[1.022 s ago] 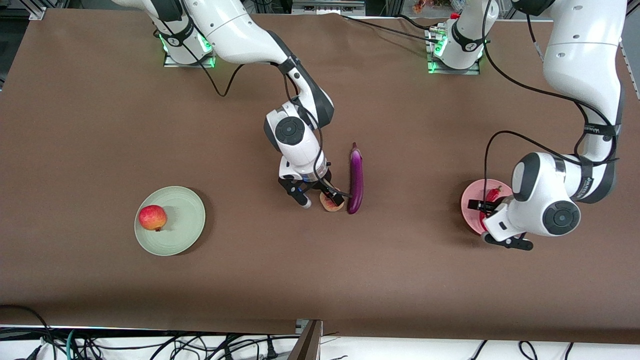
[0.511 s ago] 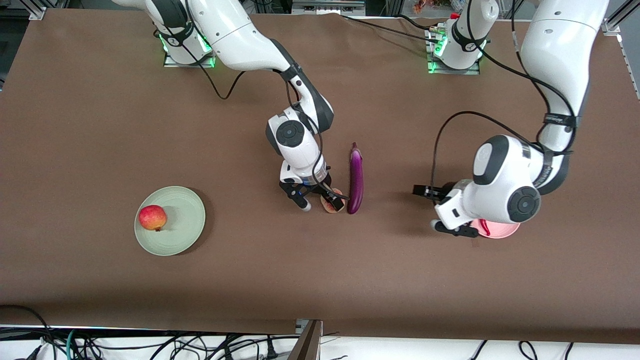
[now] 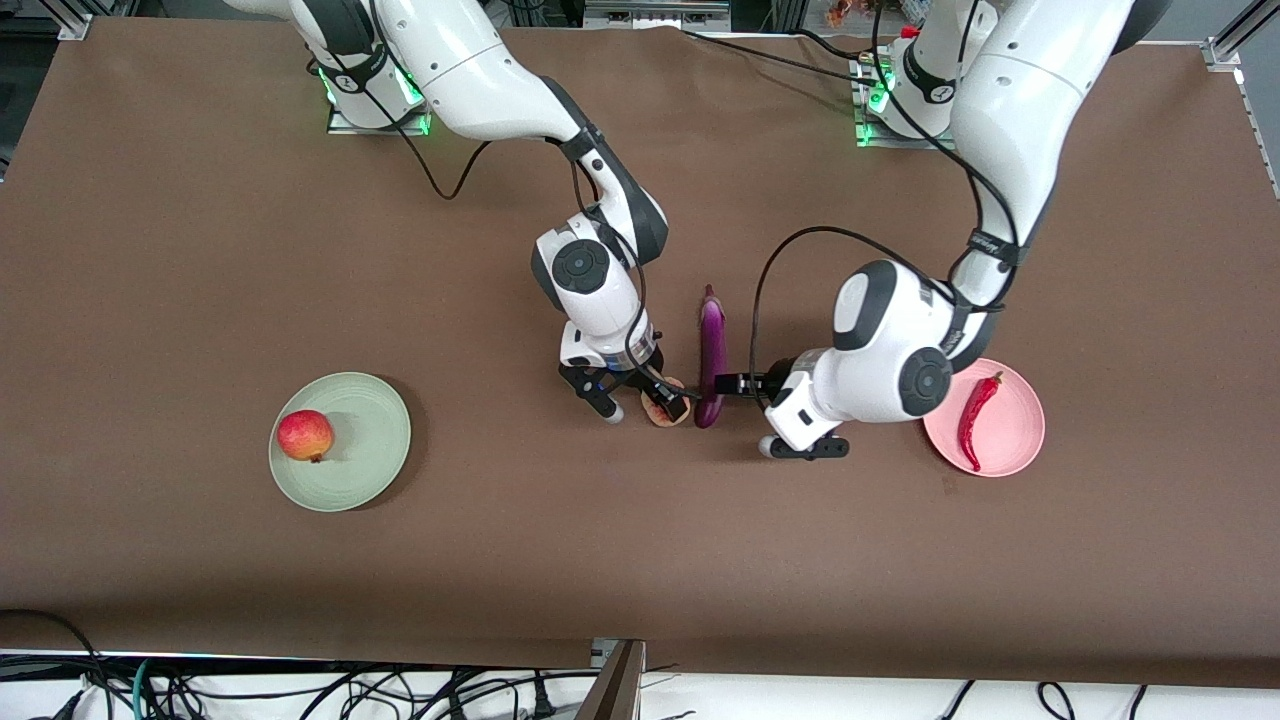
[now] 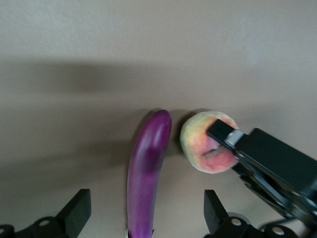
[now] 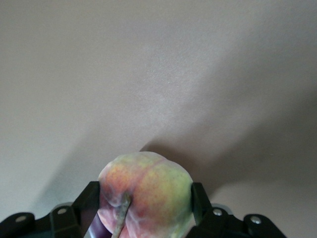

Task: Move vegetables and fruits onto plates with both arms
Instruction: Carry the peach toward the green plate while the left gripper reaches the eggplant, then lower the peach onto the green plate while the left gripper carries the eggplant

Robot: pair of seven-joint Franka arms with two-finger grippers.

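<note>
My left gripper lifts the eggplant around its middle point(image 3: 713, 364) next, to keep the purple eggplant's stem and rounded end point(image 3: 708, 416) balanced.
The purple eggplant point(image 3: 712, 350) lies mid-table, with the peach-like fruit point(image 3: 655, 413) beside its rounded end. My right gripper point(image 3: 645, 407) is low and closed on the peach, one finger on each side of it; in the right wrist view the peach point(image 5: 143, 193) fills the gap between the fingers point(image 5: 91, 201). My left gripper point(image 3: 762, 415) is open and empty above the eggplant; the left wrist view shows the eggplant point(image 4: 146, 168) between its fingers point(image 4: 79, 213) and the peach point(image 4: 205, 148) beside it. The red chili point(image 3: 978, 405) lies on the pink plate point(image 3: 1025, 440). The red-and-yellow fruit point(image 3: 305, 435) sits on the green plate point(image 3: 375, 440).
The green plate is toward the right arm's end of the brown table, the pink plate toward the left arm's end. The two grippers are close together around the eggplant and peach. Cables hang along the table edge nearest the front camera point(image 3: 300, 690).
My left arm has swung from over the pink plate to the eggplant, uncovering the chili on that plate. My right gripper has stayed at the peach, settling slightly lower.
</note>
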